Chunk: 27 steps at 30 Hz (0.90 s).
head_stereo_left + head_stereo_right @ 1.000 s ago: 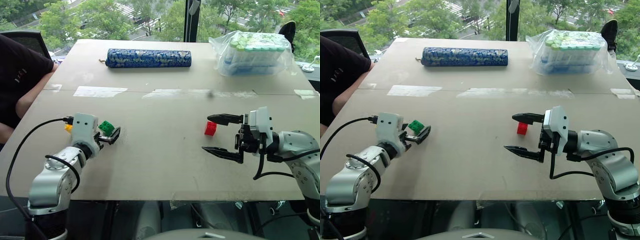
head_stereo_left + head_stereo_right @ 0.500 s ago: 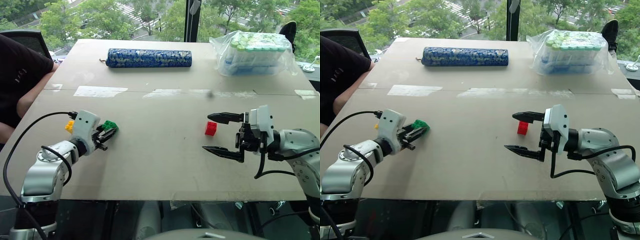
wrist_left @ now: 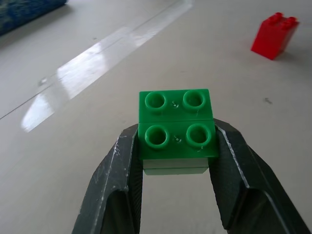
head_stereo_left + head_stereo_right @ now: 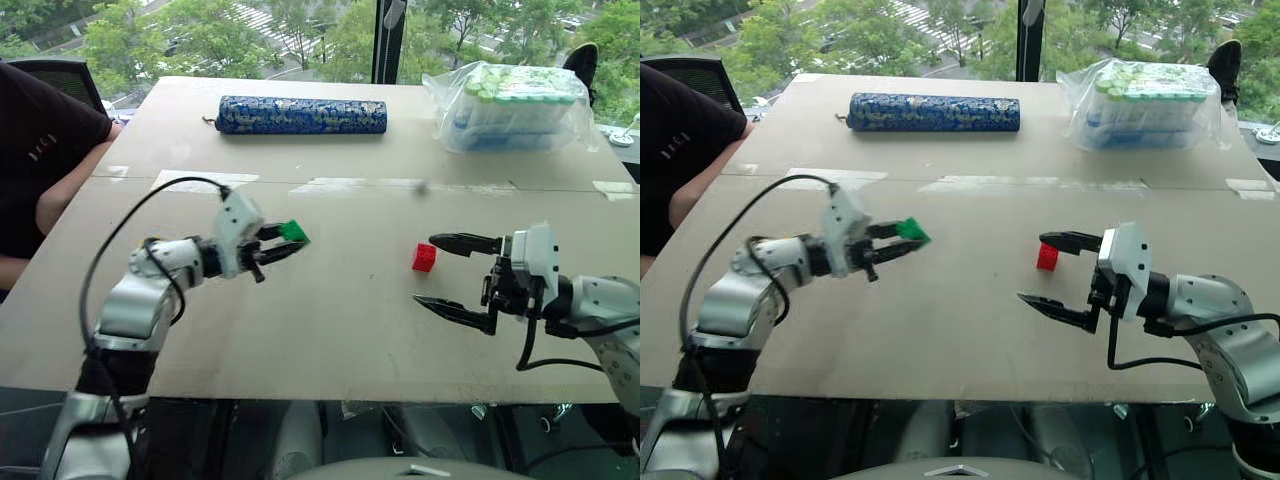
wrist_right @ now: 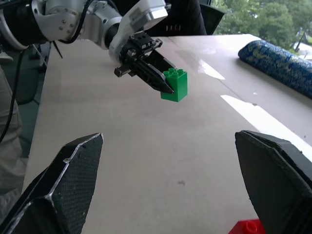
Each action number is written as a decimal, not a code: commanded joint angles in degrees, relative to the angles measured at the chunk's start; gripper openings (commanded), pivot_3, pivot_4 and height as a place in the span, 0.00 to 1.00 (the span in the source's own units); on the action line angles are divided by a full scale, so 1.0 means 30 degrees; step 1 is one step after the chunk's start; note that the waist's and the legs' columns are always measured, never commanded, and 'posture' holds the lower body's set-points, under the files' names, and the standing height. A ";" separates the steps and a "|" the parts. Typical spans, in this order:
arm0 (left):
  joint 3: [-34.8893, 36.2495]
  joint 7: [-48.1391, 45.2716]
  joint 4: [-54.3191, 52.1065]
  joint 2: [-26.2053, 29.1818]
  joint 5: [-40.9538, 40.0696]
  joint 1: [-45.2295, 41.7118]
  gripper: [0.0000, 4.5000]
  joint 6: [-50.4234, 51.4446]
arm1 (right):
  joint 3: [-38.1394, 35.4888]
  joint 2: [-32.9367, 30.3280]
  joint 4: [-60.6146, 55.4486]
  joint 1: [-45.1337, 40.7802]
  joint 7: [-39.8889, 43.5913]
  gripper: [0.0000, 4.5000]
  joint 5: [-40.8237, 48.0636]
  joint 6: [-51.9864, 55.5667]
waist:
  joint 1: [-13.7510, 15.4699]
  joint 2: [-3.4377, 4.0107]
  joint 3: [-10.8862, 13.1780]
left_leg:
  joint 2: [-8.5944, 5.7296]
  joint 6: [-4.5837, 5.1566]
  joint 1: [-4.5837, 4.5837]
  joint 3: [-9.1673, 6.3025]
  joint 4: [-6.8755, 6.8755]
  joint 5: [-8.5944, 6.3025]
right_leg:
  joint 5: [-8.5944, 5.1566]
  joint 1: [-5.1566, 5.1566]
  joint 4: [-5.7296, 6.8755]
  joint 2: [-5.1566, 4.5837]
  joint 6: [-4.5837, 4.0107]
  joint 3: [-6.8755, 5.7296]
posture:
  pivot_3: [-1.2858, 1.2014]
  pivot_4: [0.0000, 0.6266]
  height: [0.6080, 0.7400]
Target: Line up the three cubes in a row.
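The green cube hangs above the tabletop, short of the red cube (image 4: 423, 257), so my left gripper should keep holding the green cube for now. It needs to move about 9 cm toward the red cube and about 3 cm down first, then let go.
My left gripper (image 4: 292, 243) is shut on the green cube (image 4: 293, 231) and holds it off the table, left of the middle. Seen from the left wrist, the green cube (image 3: 176, 129) sits studs up between both fingers, with the red cube (image 3: 274, 35) farther off on the table. The red cube (image 4: 423, 257) rests on the table right of centre. My right gripper (image 4: 424, 272) is open wide and points left, its fingertips higher than the red cube, without touching it. Looking out from the right wrist, the green cube (image 5: 174, 85) hangs in the left gripper (image 5: 163, 84).
A blue patterned roll (image 4: 300, 115) lies at the back of the table (image 4: 330, 340). At the back right stands a plastic bag of bottles (image 4: 515, 105). A person's arm (image 4: 55, 195) rests at the table's left edge. Tape strips (image 4: 200, 181) cross the middle.
My left gripper shut on the green cube, lifted it and carried it right toward the table's middle. The right gripper and red cube kept their place.
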 commanded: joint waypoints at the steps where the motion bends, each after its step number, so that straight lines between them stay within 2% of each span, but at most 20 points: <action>1: -0.1742 -0.2874 0.2000 -0.0300 0.0444 -0.2254 0.29 -0.1176 | -0.1158 -0.0487 -0.0944 0.0558 -0.0385 0.99 0.0237 0.0039 | 0.0002 -0.0001 0.0001 | 0.0000 0.0001 0.0003 -0.0003 0.0002 0.0000 | 0.0000 0.0001 0.0002 0.0007 0.0000 0.0001 | 0.52 0.24 1.00; 8: -0.4096 -0.6704 0.7094 -0.2020 0.1860 -0.5713 0.29 -0.4196 | -0.2070 -0.1381 -0.0819 0.2502 -0.0722 0.99 -0.0665 -0.0016 | -0.0050 -0.0002 0.0001 | -0.0001 0.0002 -0.0005 -0.0003 0.0002 0.0000 | -0.0003 0.0001 -0.0005 0.0019 0.0001 0.0010 | 0.52 0.24 1.00; 17: -0.5164 -0.7292 1.2616 -0.4260 0.4569 -0.8159 0.29 -0.8337 | -0.3056 -0.1377 -0.0390 0.3768 -0.0924 0.99 -0.0852 -0.0055 | -0.0152 -0.0006 0.0003 | -0.0004 0.0003 -0.0007 -0.0003 0.0013 0.0000 | -0.0002 0.0005 -0.0004 0.0024 0.0004 0.0024 | 0.52 0.24 1.00; 27: -0.4957 -0.7104 1.6276 -0.5491 0.5788 -0.9958 0.29 -1.0220 | -0.3077 -0.1204 -0.0939 0.4129 -0.1416 0.99 -0.0706 0.0077 | -0.0152 -0.0012 0.0007 | -0.0007 0.0003 -0.0010 -0.0010 0.0014 0.0000 | -0.0002 0.0009 -0.0002 0.0026 0.0008 0.0021 | 0.52 0.24 1.00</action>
